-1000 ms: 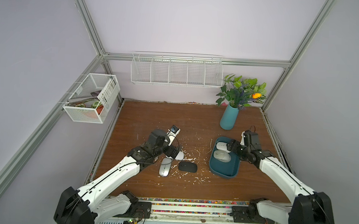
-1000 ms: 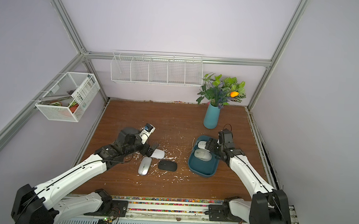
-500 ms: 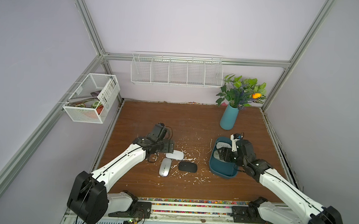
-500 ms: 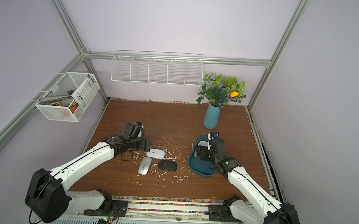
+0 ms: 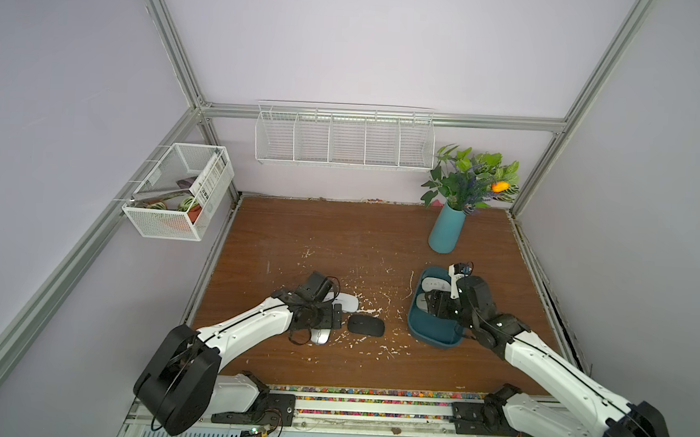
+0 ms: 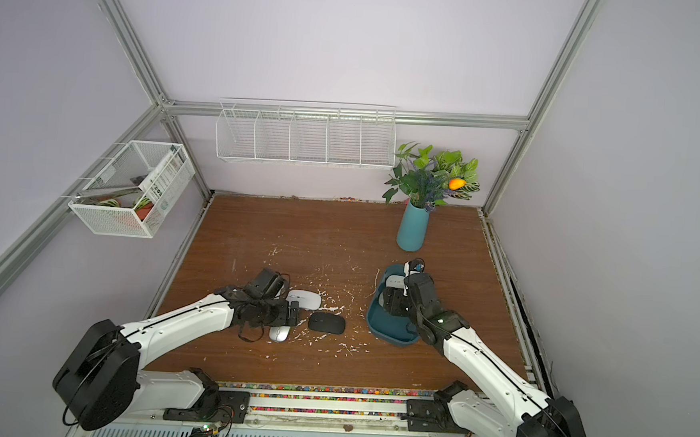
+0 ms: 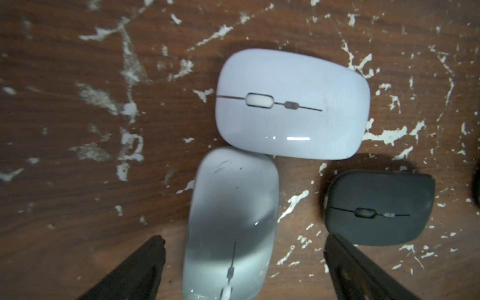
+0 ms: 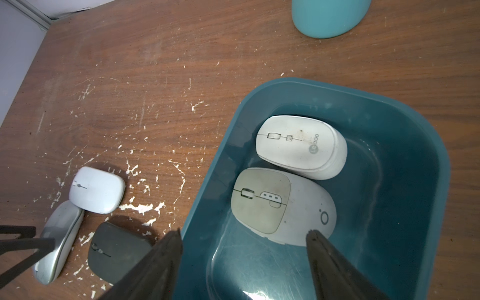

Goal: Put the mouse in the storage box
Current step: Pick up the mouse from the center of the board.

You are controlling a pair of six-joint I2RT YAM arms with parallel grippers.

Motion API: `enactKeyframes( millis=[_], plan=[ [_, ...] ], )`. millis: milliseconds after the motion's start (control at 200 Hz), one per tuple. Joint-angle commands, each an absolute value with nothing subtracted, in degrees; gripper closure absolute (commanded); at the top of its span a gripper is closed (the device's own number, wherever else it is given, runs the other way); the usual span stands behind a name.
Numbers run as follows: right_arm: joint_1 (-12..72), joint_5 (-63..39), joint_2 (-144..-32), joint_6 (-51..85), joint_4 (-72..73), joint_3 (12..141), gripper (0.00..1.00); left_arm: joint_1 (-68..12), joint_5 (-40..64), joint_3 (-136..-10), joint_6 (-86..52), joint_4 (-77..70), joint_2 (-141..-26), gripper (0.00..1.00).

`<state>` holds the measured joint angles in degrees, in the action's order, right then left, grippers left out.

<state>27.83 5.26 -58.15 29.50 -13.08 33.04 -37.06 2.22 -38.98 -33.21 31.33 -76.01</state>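
My left gripper needs to go lower before it closes on the mouse, because its fingers are above the top of the silver mouse and would miss now.
Three mice lie together on the wooden table: a white mouse (image 5: 345, 301) (image 7: 291, 104), a silver mouse (image 5: 319, 336) (image 7: 233, 207) and a black mouse (image 5: 366, 325) (image 7: 379, 207). My left gripper (image 5: 327, 320) (image 7: 242, 240) is open, low over the silver mouse, one finger on each side of it and not touching. The teal storage box (image 5: 433, 330) (image 8: 415, 130) stands to the right with two white mice (image 8: 301, 148) (image 8: 283, 205) inside. My right gripper (image 5: 438, 310) (image 8: 244, 233) hangs open over the box, holding nothing.
A tall teal vase (image 5: 446, 231) with a plant stands behind the box. White wire baskets hang on the back wall (image 5: 344, 144) and the left wall (image 5: 179, 192). White flecks are scattered over the table round the mice.
My left gripper has come down and toward the front, from beside the white mouse to astride the silver mouse. My right gripper has swung from the box's right side to above its inside.
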Motion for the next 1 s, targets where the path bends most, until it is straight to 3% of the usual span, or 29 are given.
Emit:
enactKeyframes(
  millis=[0,285,725,860,995],
  plan=[
    [28.13,6.68,-56.60,29.03,-11.09,31.49,0.20,-38.06,1.15,-39.19,-34.12,30.37,-79.17,0.02],
    [28.13,7.26,-56.79,29.27,-9.38,30.61,0.21,-38.23,-3.33,-39.11,-36.02,32.74,-82.98,0.12],
    [28.15,7.02,-58.45,29.18,-9.50,31.46,0.21,-41.40,-8.53,-43.87,-37.28,38.72,-89.66,0.56],
    [28.13,6.93,-58.74,29.18,-9.59,31.73,0.21,-41.48,-8.62,-46.15,-36.48,40.30,-87.25,0.65],
    [28.13,6.93,-58.70,29.18,-9.59,31.67,0.21,-41.48,-6.88,-51.09,-33.18,42.25,-80.10,0.66]
  ],
)
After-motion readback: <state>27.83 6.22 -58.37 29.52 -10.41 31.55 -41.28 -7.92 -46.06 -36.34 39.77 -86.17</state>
